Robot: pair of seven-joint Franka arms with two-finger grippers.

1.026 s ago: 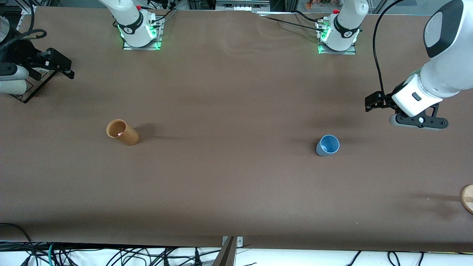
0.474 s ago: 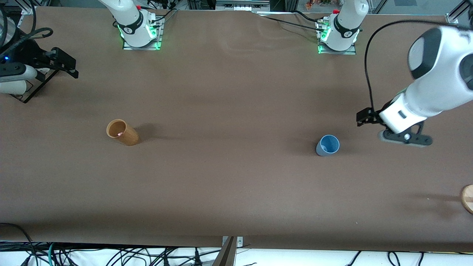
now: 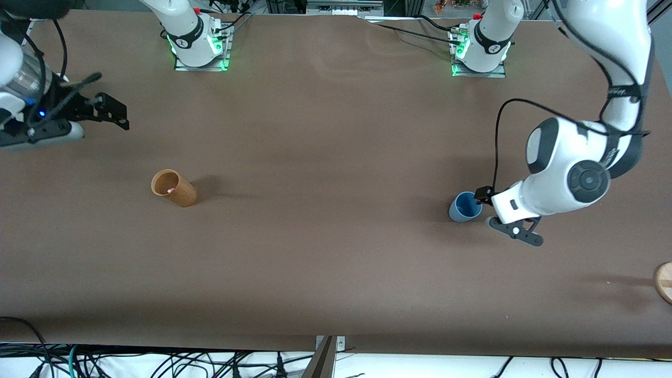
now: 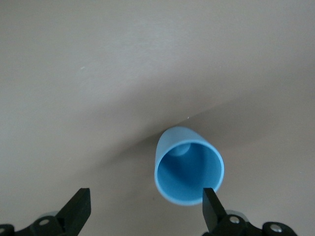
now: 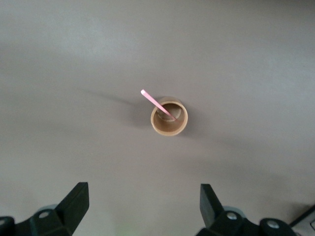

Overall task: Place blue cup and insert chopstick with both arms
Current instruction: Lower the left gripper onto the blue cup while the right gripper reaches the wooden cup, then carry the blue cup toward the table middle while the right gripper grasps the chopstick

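I need to insert the chopstick into the blue cup, so next I need to grab the chopstick with my right gripper by its exposed upper end (image 5: 146, 95).
The blue cup (image 3: 464, 206) stands upright on the brown table toward the left arm's end. In the left wrist view the cup (image 4: 189, 170) is empty, with its rim by one fingertip (image 4: 210, 202). My left gripper (image 3: 517, 231) is open over the table just beside the cup, shown wide open in its own view (image 4: 145, 209). The chopstick (image 5: 157, 104) leans in the tan wooden cup (image 5: 169, 118), its pinkish tip (image 3: 170, 189) showing inside that cup (image 3: 174, 188). My right gripper (image 3: 37, 134) is open (image 5: 142, 204), over the table at the right arm's end, apart from the tan cup.
A round wooden piece (image 3: 664, 282) lies at the table's edge at the left arm's end, nearer the front camera than the blue cup. The arm bases (image 3: 198, 42) (image 3: 480, 44) stand along the back edge. Cables hang below the front edge (image 3: 157, 362).
My left arm has swung down and in, from well off to the side to right beside the blue cup. My right gripper has shifted slightly toward the table's middle. Both cups have stayed put.
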